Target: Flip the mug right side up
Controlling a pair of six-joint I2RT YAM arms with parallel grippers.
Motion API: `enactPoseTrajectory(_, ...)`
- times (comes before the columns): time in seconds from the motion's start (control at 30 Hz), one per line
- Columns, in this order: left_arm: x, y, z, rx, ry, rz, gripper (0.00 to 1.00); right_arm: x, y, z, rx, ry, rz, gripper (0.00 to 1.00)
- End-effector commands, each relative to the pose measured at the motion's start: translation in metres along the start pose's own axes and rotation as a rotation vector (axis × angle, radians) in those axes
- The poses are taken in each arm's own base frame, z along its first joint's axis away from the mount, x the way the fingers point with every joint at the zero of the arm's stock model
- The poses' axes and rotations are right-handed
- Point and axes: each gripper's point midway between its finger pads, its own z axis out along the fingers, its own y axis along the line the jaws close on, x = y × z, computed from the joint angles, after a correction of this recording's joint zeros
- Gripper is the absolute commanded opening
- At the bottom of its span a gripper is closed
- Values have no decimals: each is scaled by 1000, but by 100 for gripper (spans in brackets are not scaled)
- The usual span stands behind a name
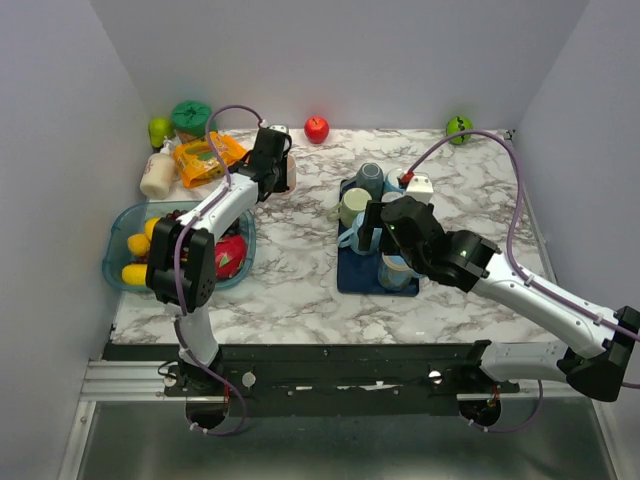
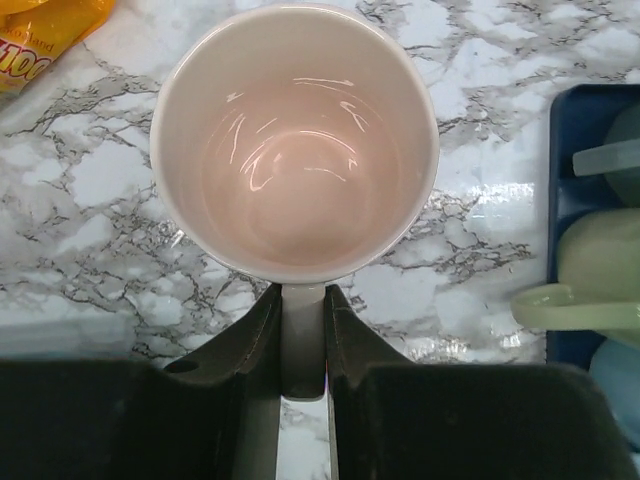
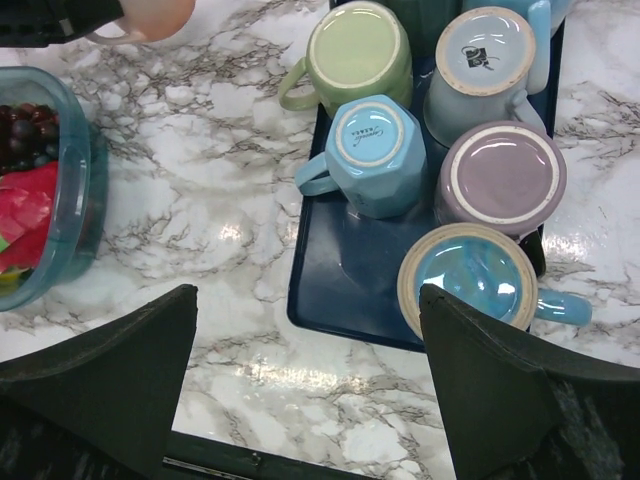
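Note:
The pink mug (image 1: pixel 287 172) looks far larger than the green mug, hangs high and would drop onto marble, so my left gripper should keep holding it until it is lower.
A pale pink mug (image 2: pixel 295 140) fills the left wrist view, its open mouth facing the camera and the marble table behind it. My left gripper (image 2: pixel 302 300) is shut on the mug's handle (image 2: pixel 302 345). In the top view the mug (image 1: pixel 287 172) is at the back left of the table, held by the left gripper (image 1: pixel 274 170). It also shows in the right wrist view (image 3: pixel 150 15). Whether it touches the table I cannot tell. My right gripper (image 3: pixel 310 380) is open and empty above the near left corner of the blue tray (image 3: pixel 340 270).
The blue tray (image 1: pixel 350 275) holds several mugs, most bottom up: green (image 3: pixel 358 50), light blue (image 3: pixel 375 150), grey (image 3: pixel 485 70), purple (image 3: pixel 500 180). A teal fruit bowl (image 1: pixel 115 255) sits left. An orange snack bag (image 1: pixel 205 158), white bottle (image 1: pixel 158 175), red apple (image 1: pixel 316 128) and green apple (image 1: pixel 459 127) line the back.

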Motion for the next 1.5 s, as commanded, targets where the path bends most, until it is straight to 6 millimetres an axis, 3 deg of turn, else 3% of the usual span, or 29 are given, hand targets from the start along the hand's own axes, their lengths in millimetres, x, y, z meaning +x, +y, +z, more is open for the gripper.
enactPoseTrajectory(0.0,-42,13,17,-44,-121,-10,0,6,-9,2,17,35,-45,97)
enactPoseTrajectory(0.17,-27,30,37,-64,-76,-11,0,8,-13,8,27,55,-35,98)
enactPoseTrajectory(0.37,-7,43,47,-81,-32,34,2,10,-15,15,42,81,-36,98)
enactPoseTrajectory(0.47,2,48,50,-99,-10,41,18,13,-13,17,40,103,-41,98)
enactPoseTrajectory(0.7,16,52,52,-109,22,14,39,17,-15,19,62,134,-37,98)
enactPoseTrajectory(0.77,16,52,49,-107,20,1,52,18,-15,19,62,142,-34,98)
enactPoseTrajectory(0.83,16,51,46,-96,19,-1,58,19,-16,19,66,149,-34,97)
enactPoseTrajectory(0.87,15,49,42,-85,10,-5,66,19,-17,19,71,151,-30,98)
enactPoseTrajectory(0.93,13,48,37,-77,-1,-6,68,22,-18,19,88,166,-35,98)
enactPoseTrajectory(1.03,5,48,25,-74,-29,-19,74,26,-25,23,125,182,-53,100)
enactPoseTrajectory(1.17,-21,49,-9,-69,-113,-36,91,26,-30,26,147,158,-69,100)
enactPoseTrajectory(1.23,-33,46,-25,-48,-152,-33,96,17,-20,28,98,118,-51,100)
enactPoseTrajectory(1.27,-46,45,-42,-34,-200,-37,99,17,-15,29,66,118,-57,100)
enactPoseTrajectory(1.47,-83,46,-112,-5,-335,-92,99,17,9,48,51,121,85,96)
